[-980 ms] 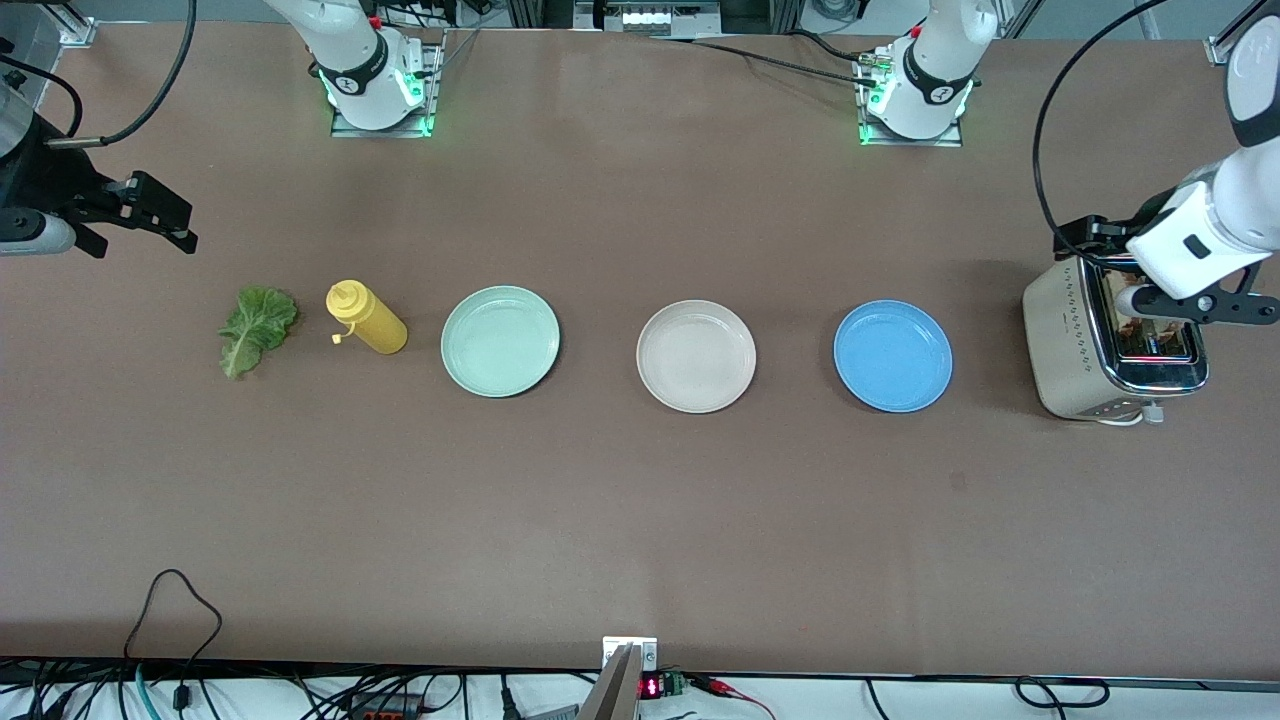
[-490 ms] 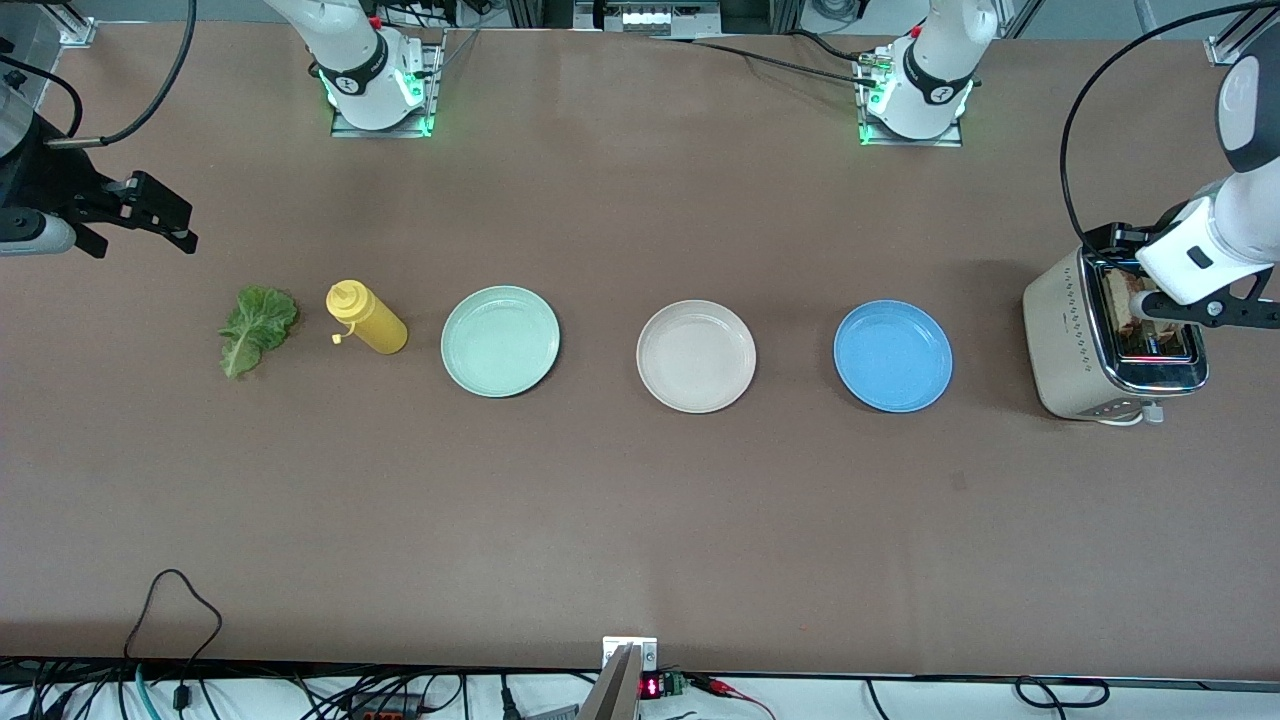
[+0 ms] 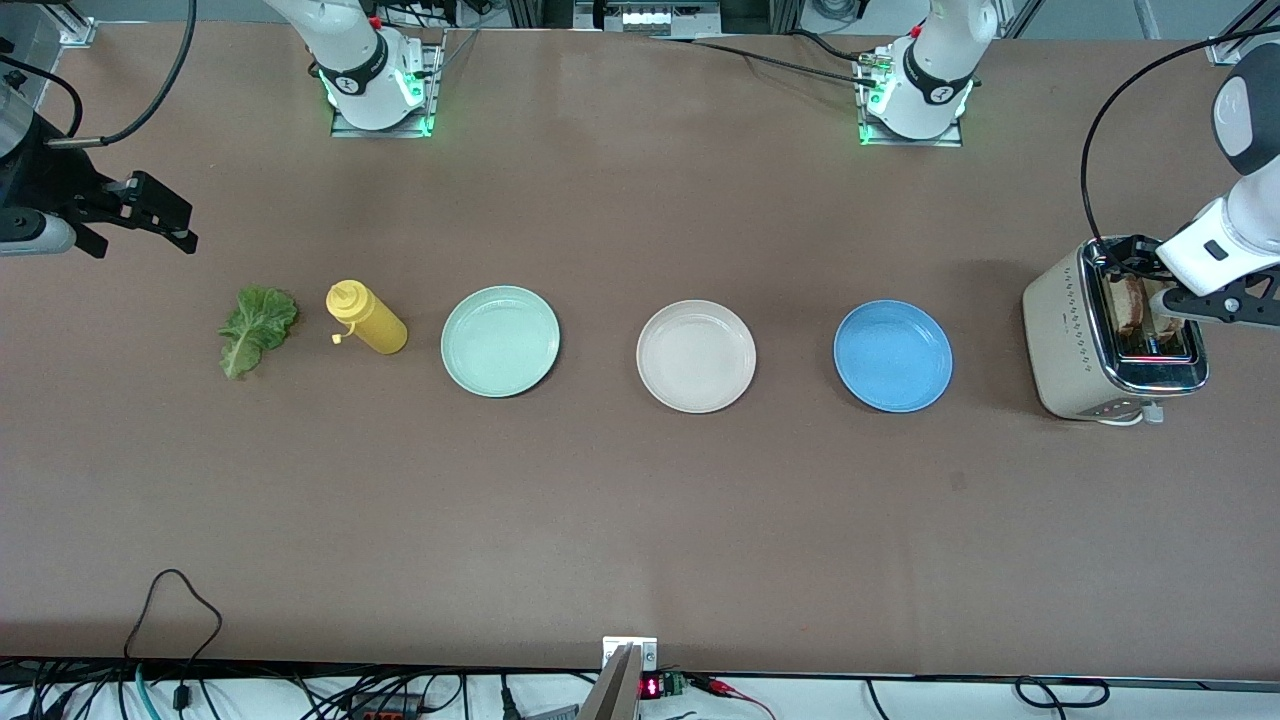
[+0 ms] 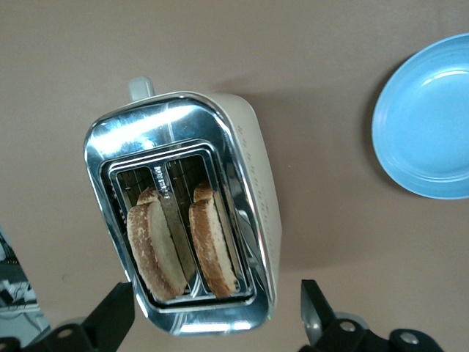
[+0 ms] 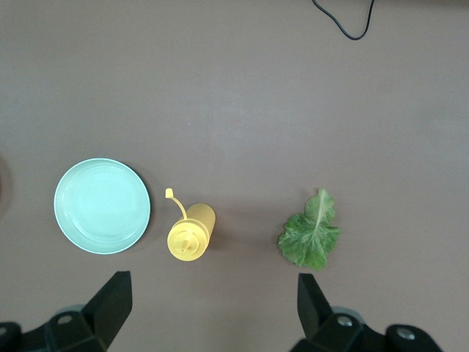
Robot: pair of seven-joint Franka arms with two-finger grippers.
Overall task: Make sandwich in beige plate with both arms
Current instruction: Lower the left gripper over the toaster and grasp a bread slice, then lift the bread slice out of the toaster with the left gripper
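Observation:
The bread slice nearer the blue plate should next be grabbed by its exposed top crust (image 3: 1125, 300) with my left gripper. The toaster slot's sides hem in the rest.
The beige plate (image 3: 696, 356) sits bare at mid-table. Two toasted bread slices (image 4: 155, 253) (image 4: 214, 246) stand upright in the slots of a cream and chrome toaster (image 3: 1075, 340) at the left arm's end. My left gripper (image 3: 1160, 285) hangs over the toaster's top, open (image 4: 215, 308), its fingers wide on either side of one end of the toaster without touching it. A green lettuce leaf (image 3: 256, 328) (image 5: 311, 233) lies flat at the right arm's end. My right gripper (image 3: 165, 222) waits open (image 5: 214, 293) over bare table beside the leaf.
A mint-green plate (image 3: 500, 341) and a blue plate (image 3: 893, 356) flank the beige one in a row. A yellow squeeze bottle (image 3: 367, 317) stands upright between the lettuce and the mint-green plate. A black cable (image 3: 175, 600) loops onto the table's near edge.
My left hand has shifted across the toaster's top toward the table's end, uncovering the slots and the bread in the front view. The right arm has not moved.

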